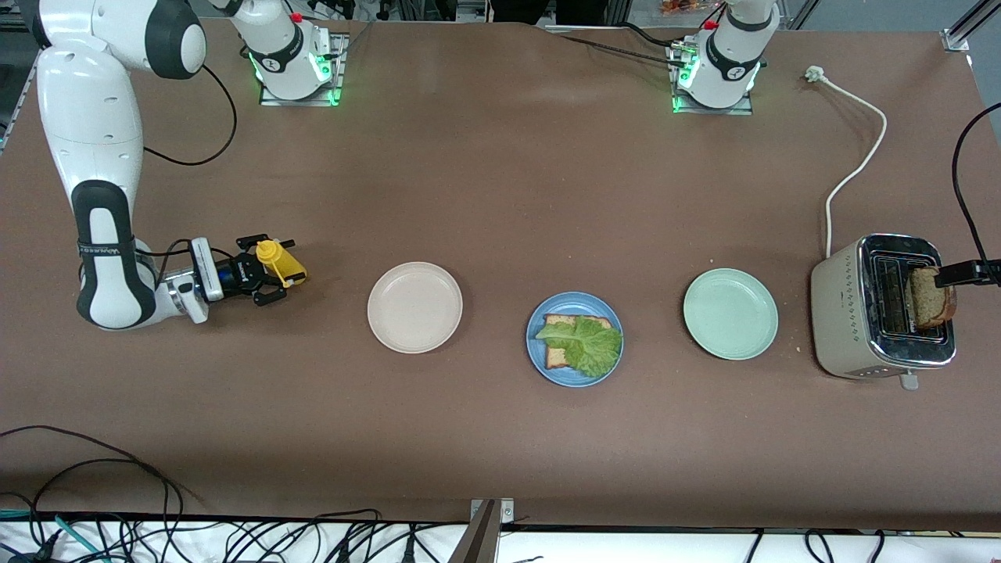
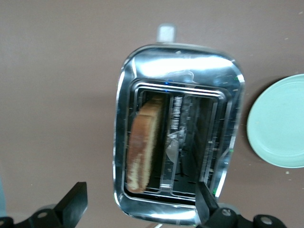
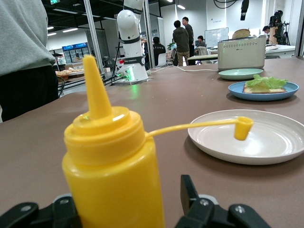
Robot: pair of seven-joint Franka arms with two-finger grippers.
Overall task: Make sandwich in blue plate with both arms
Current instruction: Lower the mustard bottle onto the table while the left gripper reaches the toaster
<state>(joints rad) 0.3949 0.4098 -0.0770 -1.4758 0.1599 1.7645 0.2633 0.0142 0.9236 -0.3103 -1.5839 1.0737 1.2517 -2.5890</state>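
Observation:
The open fingers of my left gripper stop short of the bread slice's near end [image 2: 138, 183] in the toaster slot [image 2: 159, 168]. I should lower them about 5 cm before I close them on the slice.
The blue plate [image 1: 538, 352] holds one bread slice [image 1: 557, 338] with a green lettuce leaf [image 1: 588, 344] on top. A second bread slice [image 1: 931, 297] stands in a slot of the toaster [image 1: 860, 313]. My left gripper [image 1: 974, 272] hangs open over the toaster; in the left wrist view its fingers [image 2: 76, 202] spread wide across the toaster [image 2: 178, 66], with the slice [image 2: 142, 145] below. My right gripper [image 1: 274, 270] is open around the yellow squeeze bottle [image 1: 285, 266] at the right arm's end of the table; its finger [image 3: 190, 194] stands apart from the bottle [image 3: 114, 156].
A cream-white plate [image 1: 414, 306] sits between the bottle and the blue plate. A mint-green plate [image 1: 730, 313] sits between the blue plate and the toaster. The toaster's white cord [image 1: 860, 156] runs toward the left arm's base. Cables hang along the table's near edge.

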